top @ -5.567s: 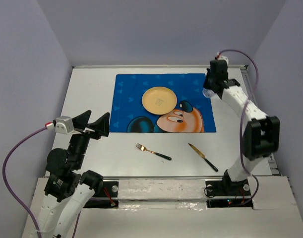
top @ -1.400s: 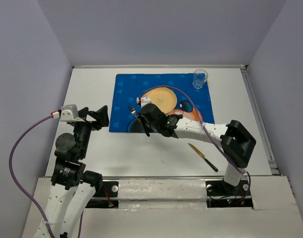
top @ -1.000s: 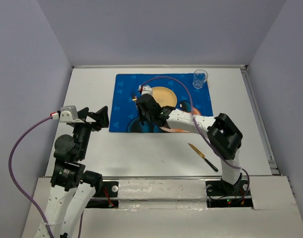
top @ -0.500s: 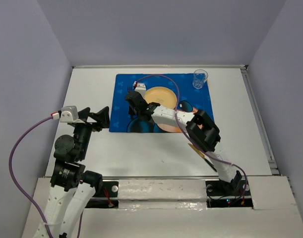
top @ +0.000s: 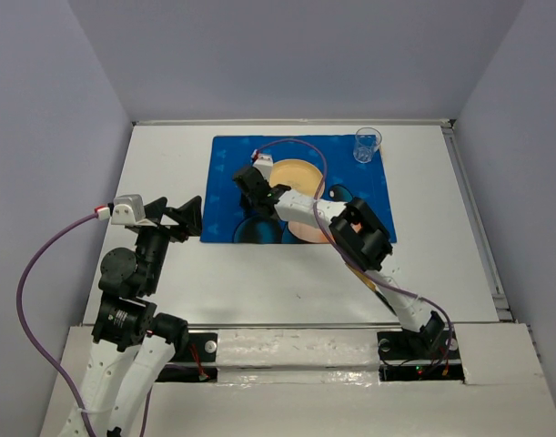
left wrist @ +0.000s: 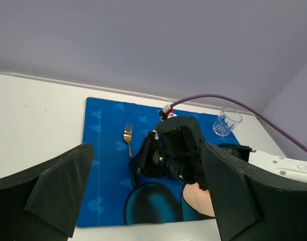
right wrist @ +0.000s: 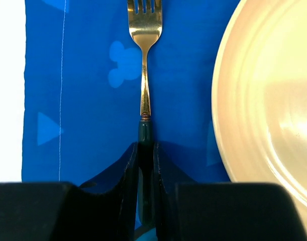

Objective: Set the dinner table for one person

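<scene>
The fork (right wrist: 144,75) is down on the flat mat and lies lengthwise, clear of the plate. My right gripper needs to let go of it.
The white dinner table (top: 164,155) carries a blue cartoon-mouse placemat (top: 225,168) with a yellow plate (top: 300,173) on it. My right gripper (top: 248,185) reaches over the placemat's left part and is shut on the dark handle of a gold fork (right wrist: 144,75). The fork lies lengthwise on the mat just left of the plate (right wrist: 269,100), tines pointing to the far edge. It also shows in the left wrist view (left wrist: 128,136). My left gripper (top: 177,223) is open and empty, raised over the table left of the placemat.
A clear glass (top: 367,146) stands at the placemat's far right corner. A knife lies on the table in front of the mat, mostly hidden under my right arm (top: 359,232). Lavender walls border the table on three sides.
My right arm has carried the fork from the table in front of the mat to the far left, beside the plate, and stretched out further. The left arm has stayed put.
</scene>
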You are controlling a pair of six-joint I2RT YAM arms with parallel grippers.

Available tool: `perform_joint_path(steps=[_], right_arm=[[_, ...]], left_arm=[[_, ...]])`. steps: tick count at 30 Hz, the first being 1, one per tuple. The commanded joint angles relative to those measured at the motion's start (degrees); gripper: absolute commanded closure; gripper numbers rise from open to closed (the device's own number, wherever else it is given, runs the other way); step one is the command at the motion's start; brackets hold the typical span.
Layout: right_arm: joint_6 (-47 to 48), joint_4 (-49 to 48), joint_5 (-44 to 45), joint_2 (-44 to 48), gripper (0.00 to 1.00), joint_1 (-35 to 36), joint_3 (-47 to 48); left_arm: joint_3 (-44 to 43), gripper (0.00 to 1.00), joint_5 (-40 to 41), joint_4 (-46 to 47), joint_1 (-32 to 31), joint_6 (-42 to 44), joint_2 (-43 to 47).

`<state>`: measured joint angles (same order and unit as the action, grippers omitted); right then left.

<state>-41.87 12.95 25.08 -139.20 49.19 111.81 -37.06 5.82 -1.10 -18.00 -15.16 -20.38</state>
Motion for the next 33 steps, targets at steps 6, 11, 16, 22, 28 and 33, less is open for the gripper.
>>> perform_joint_path(steps=[6, 11, 16, 22, 28, 33], right_arm=[[-0.41, -0.12, -1.52, -1.78, 0.82, -0.85, 5.61], [0.29, -0.20, -4.33, 1.29, 0.51, -0.85, 4.30], [2.84, -1.17, -6.45, 8.56, 0.48, -0.85, 0.71], [8.37, -6.62, -7.42, 23.50, 0.49, -0.85, -16.50], [10.85, -0.06, -7.58, 46.41, 0.53, -3.65, -50.50], [4.18, 13.74, -11.98, 64.03, 0.51, -6.30, -68.20]], left_arm=[[0.58, 0.01, -0.90, 3.04, -0.55, 0.13, -0.01], [0.58, 0.01, -1.17, 3.13, -0.55, 0.13, -0.19], [0.58, 0.01, -1.61, 3.21, -0.55, 0.04, -0.27], [0.67, 0.01, -1.34, 3.13, -0.72, 0.04, 0.69], [0.41, 0.01, -0.73, 2.86, -2.13, 0.30, 2.36], [0.23, 0.01, -0.91, 2.95, -3.71, 0.48, 4.03]])
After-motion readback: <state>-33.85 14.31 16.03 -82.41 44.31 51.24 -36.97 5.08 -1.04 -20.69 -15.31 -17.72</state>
